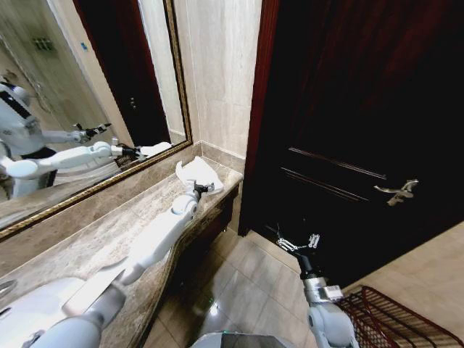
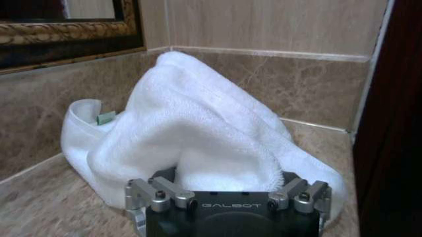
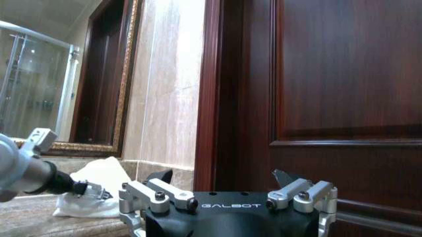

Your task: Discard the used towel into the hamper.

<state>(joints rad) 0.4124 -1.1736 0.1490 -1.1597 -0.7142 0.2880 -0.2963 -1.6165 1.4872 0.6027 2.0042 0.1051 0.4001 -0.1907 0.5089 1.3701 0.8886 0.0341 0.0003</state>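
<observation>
The towel's raised fold should go between my left gripper's open fingers for the grab next, while its edges lie slack on the marble.
The white towel (image 1: 197,172) lies bunched in the far corner of the marble counter (image 1: 109,232), against the wall. My left arm reaches along the counter, and the left gripper (image 1: 201,187) is pressed into the towel's near side. In the left wrist view a fold of towel (image 2: 197,128) sits between the spread jaws of the left gripper (image 2: 224,173), which is open, its tips buried in cloth. My right gripper (image 1: 296,243) hangs open and empty in front of the dark door (image 1: 362,130), seen in its own view too (image 3: 224,180). The red-brown wire hamper (image 1: 391,319) stands on the floor at lower right.
A gold-framed mirror (image 1: 72,94) runs above the counter. The door handle (image 1: 397,192) sticks out to the right of my right gripper. A white sink (image 1: 14,312) sits at the counter's near end. Tiled floor (image 1: 239,283) lies between counter and hamper.
</observation>
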